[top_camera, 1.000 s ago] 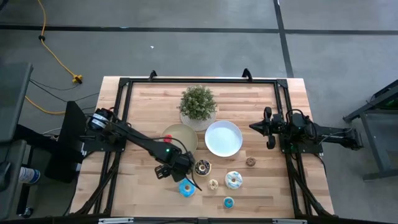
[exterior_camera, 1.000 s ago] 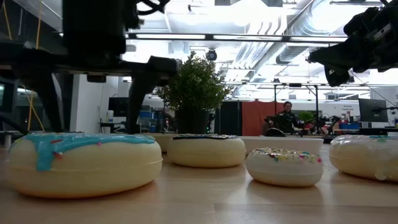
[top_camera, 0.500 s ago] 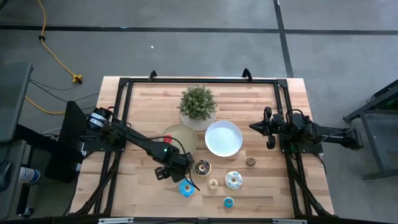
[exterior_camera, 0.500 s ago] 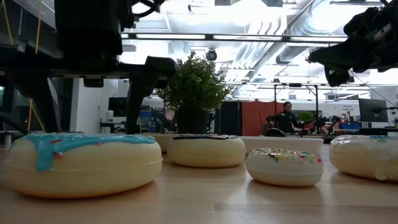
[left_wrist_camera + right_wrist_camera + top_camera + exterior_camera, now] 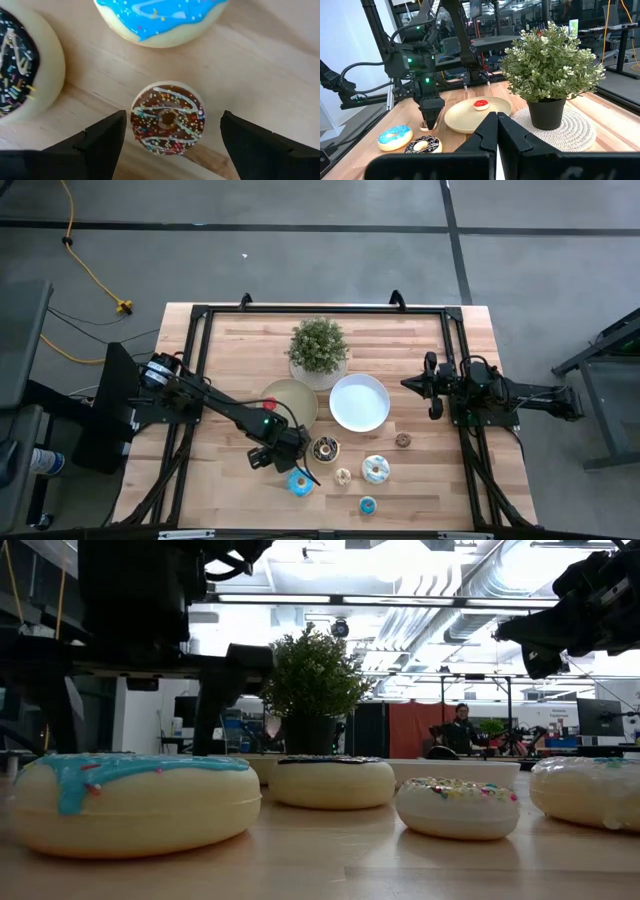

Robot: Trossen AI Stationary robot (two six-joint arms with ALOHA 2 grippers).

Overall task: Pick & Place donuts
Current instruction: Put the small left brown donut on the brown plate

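In the left wrist view my fingers stand low beside the small brown-iced donut (image 5: 167,119). My left gripper closes on the donut now.
My left gripper (image 5: 172,125) is open and points down over a small brown-iced donut (image 5: 167,119) that lies flat on the table. One finger stands on either side of it, and neither touches it. My left gripper (image 5: 289,462) hides this donut in the high view. Beside it lie a blue donut (image 5: 300,482) and a dark chocolate donut (image 5: 326,448). Farther right lie a small tan donut (image 5: 343,476), a white donut (image 5: 376,469), a small blue donut (image 5: 368,505) and a small brown donut (image 5: 403,440). A red donut (image 5: 270,402) lies on the tan plate (image 5: 295,395). My right gripper (image 5: 408,383) waits shut at the right.
A white plate (image 5: 360,402) sits right of the tan plate. A potted plant (image 5: 318,348) on a woven mat stands behind both plates. A black frame (image 5: 200,360) runs along the table's edges. A person sits far off in the room beyond the table.
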